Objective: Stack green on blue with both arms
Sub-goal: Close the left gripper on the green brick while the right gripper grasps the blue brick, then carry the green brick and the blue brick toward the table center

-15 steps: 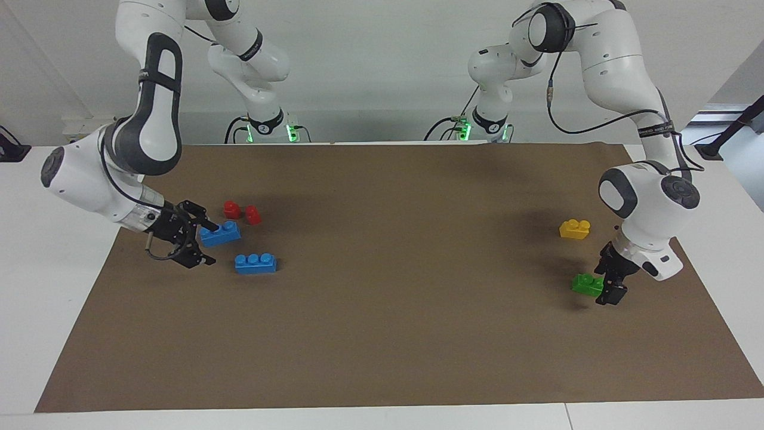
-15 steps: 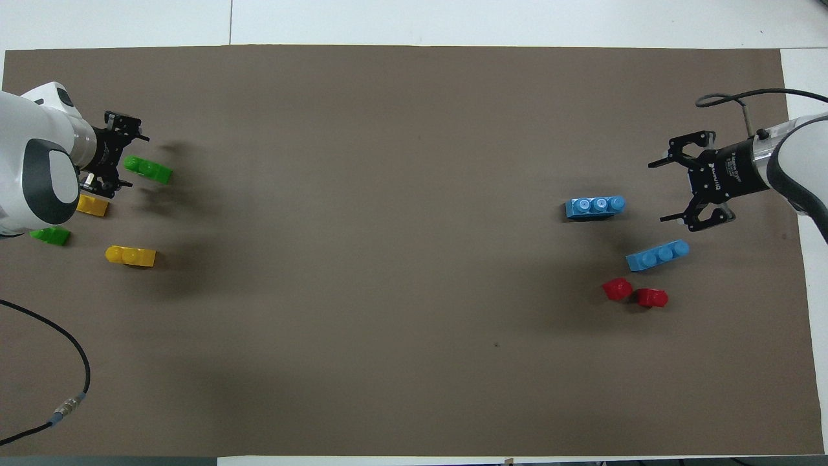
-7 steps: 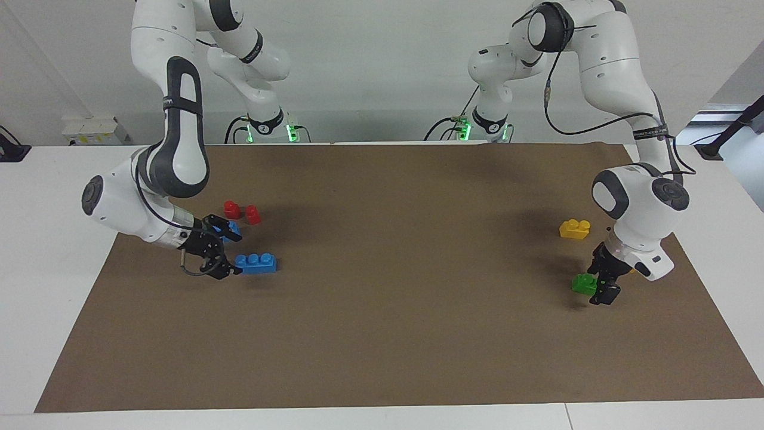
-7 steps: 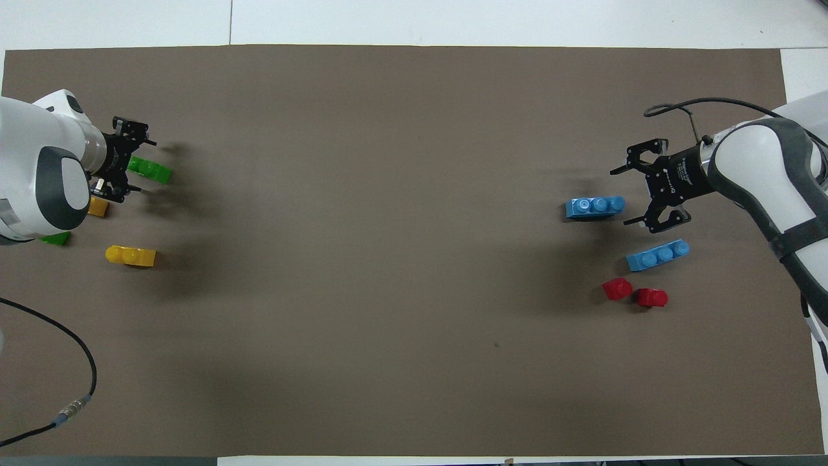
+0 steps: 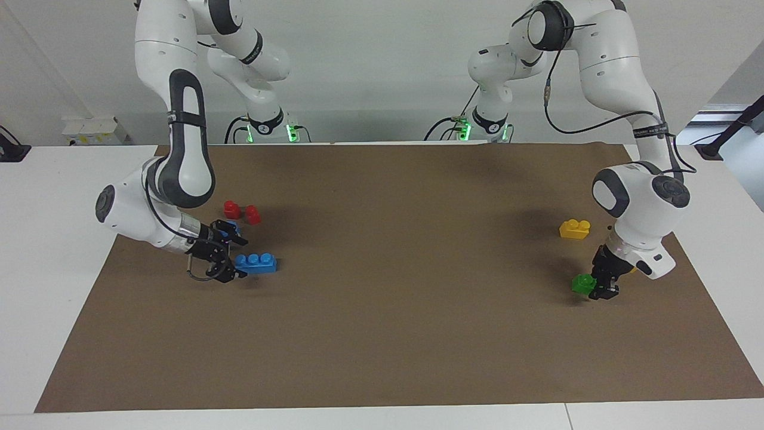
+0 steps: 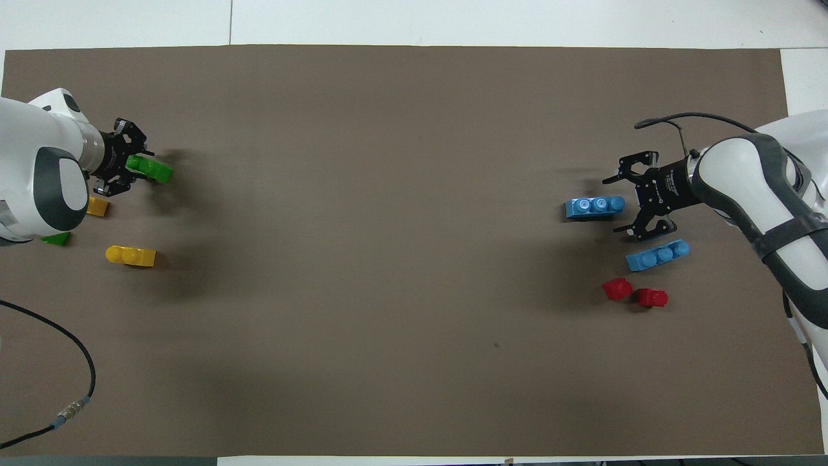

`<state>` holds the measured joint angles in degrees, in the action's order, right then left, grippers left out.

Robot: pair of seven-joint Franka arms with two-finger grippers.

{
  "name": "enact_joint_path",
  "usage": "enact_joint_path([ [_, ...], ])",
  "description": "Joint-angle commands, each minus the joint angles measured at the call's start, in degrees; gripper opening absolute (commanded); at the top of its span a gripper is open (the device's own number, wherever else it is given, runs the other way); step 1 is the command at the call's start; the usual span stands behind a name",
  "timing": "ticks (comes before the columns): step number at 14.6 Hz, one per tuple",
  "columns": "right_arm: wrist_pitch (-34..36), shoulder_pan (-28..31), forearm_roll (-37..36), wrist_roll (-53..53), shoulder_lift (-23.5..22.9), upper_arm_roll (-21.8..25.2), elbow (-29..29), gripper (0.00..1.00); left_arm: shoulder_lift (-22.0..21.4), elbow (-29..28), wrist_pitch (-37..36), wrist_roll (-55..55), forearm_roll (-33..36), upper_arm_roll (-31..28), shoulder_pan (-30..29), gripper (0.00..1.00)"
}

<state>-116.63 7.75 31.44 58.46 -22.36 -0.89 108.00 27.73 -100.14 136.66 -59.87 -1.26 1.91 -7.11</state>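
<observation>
The blue brick's other studs need to stay free to take the green brick (image 6: 158, 170). My right gripper should next grab the blue brick by its end (image 6: 618, 204).
A green brick (image 5: 580, 282) (image 6: 152, 169) lies on the brown mat at the left arm's end. My left gripper (image 5: 600, 279) (image 6: 134, 168) is low at the mat and shut on the end of it. A blue brick (image 5: 256, 263) (image 6: 594, 207) lies at the right arm's end. My right gripper (image 5: 234, 258) (image 6: 625, 202) is open and low at the end of that blue brick, one finger on each side. A second blue brick (image 6: 658, 254) lies nearer to the robots. A second green brick (image 6: 57, 239) peeks out from under the left arm.
Two red bricks (image 5: 242, 212) (image 6: 634, 293) lie nearer to the robots than the blue ones. Two yellow bricks (image 6: 130, 255) (image 6: 98, 206) lie by the green ones; one shows in the facing view (image 5: 575, 229). A black cable (image 6: 81, 362) crosses the mat's near corner.
My right gripper has moved in from the table's end to the blue brick's end. My left gripper has moved onto the green brick and its fingers have closed in on it.
</observation>
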Motion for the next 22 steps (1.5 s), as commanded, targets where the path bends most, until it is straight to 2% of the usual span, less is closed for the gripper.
enact_joint_path([
  [1,-3.1,0.4,1.9,-3.4,1.2,-0.2,3.7,1.00,-1.6,-2.3,1.6,0.2,-0.8,-0.2,0.3,0.00],
  [3,-3.4,0.9,2.9,-5.7,0.8,-0.2,4.0,0.97,-1.6,-2.2,1.6,0.1,-0.8,-0.2,0.3,0.00],
  [4,-3.5,1.0,3.8,-6.2,0.9,-0.1,4.3,0.91,-1.6,-2.0,1.6,-0.2,-0.8,-0.2,0.4,0.00],
  [5,-3.5,1.2,3.9,-6.2,0.9,-0.1,4.4,0.79,-1.6,-1.7,1.1,-0.2,-0.8,-0.2,0.5,0.00],
  [7,-3.4,1.6,4.9,-6.0,0.9,-0.2,4.2,0.46,-1.7,-0.4,-0.5,-0.3,-0.8,-0.2,0.7,0.00],
  [8,-3.2,1.9,5.9,-5.9,0.9,-0.1,3.8,0.20,-1.8,0.6,-2.4,-0.4,-0.8,-0.2,1.0,0.00],
  [9,-2.6,2.0,6.0,-5.9,0.8,-0.1,3.3,0.00,-2.3,1.9,-4.8,-0.4,-0.7,-0.1,1.2,0.00],
  [13,2.5,-0.4,5.9,-2.8,1.4,-0.2,-3.3,0.00,-7.2,3.0,-12.0,-0.5,-0.7,0.0,3.3,0.00],
  [15,2.4,-4.7,6.0,1.5,1.7,-0.3,-5.0,0.00,-9.4,3.0,-14.6,-0.9,-0.7,0.0,4.7,0.00],
  [19,-2.8,-15.3,6.7,9.6,1.9,-0.3,-6.1,0.00,-10.9,5.6,-20.4,-6.5,-0.2,-0.1,9.3,0.00],
  [22,-11.2,-23.3,9.0,16.6,1.8,-0.3,-3.9,0.00,-11.8,7.1,-23.8,-11.6,-0.1,-0.1,12.5,0.00],
])
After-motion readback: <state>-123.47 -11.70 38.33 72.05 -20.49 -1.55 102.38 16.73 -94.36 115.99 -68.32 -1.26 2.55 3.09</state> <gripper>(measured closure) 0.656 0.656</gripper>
